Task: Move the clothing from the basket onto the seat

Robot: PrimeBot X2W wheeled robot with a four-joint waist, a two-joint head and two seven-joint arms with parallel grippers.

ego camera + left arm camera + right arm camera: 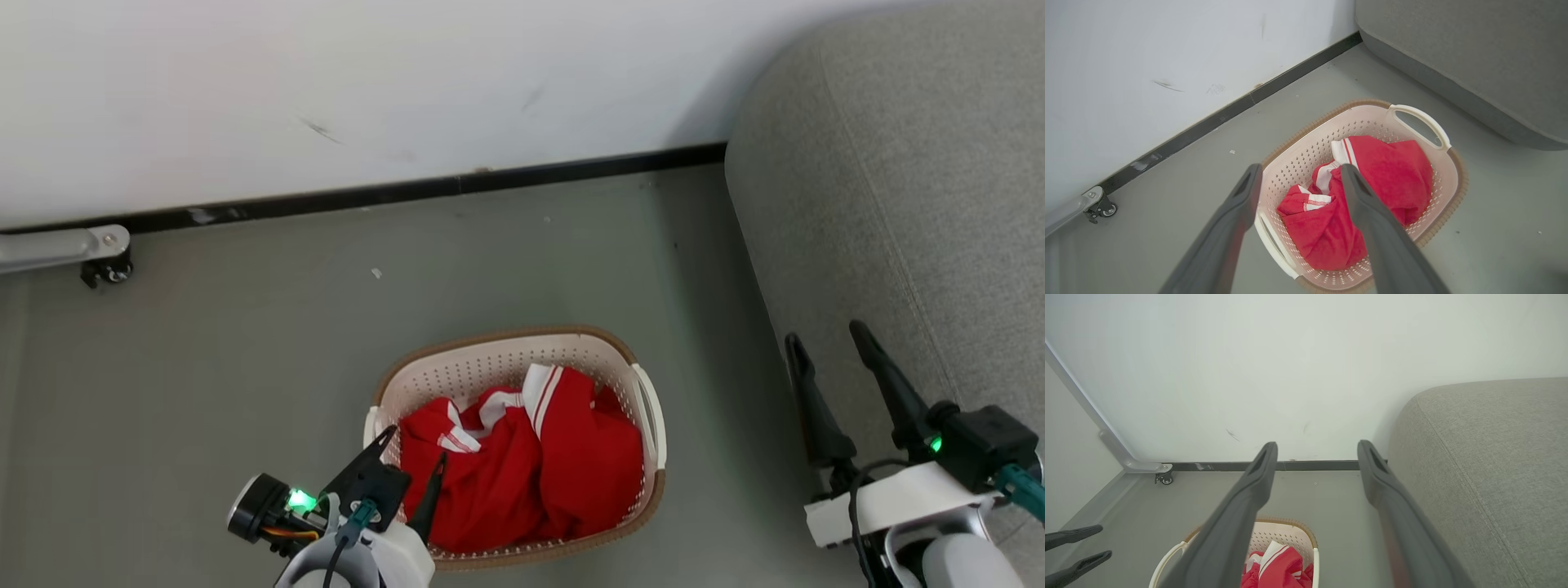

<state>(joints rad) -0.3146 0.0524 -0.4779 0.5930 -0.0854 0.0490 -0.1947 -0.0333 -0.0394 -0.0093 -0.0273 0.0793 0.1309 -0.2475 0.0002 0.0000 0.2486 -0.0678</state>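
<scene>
My left gripper grabs the red clothing by the fold (452,452) beside its white cuff next, to lift it out of the basket (490,359).
The red clothing (531,461) with white striped cuffs lies crumpled in the cream basket (490,359) on the floor. My left gripper (415,445) hovers open over the basket's left side, above the clothing, with nothing between its fingers. In the left wrist view the clothing (1396,179) fills the basket (1306,151) below the open left gripper (1299,170). The grey seat (914,188) rises at the right. My right gripper (824,336) stands open beside the seat's edge, apart from the basket. The right wrist view looks past the open right gripper (1318,446) at the seat (1494,457) and basket (1290,533).
A white wall with a black baseboard (424,189) runs behind the basket. A metal frame leg on a small caster (106,269) stands at the far left. Grey floor (245,367) spreads around the basket.
</scene>
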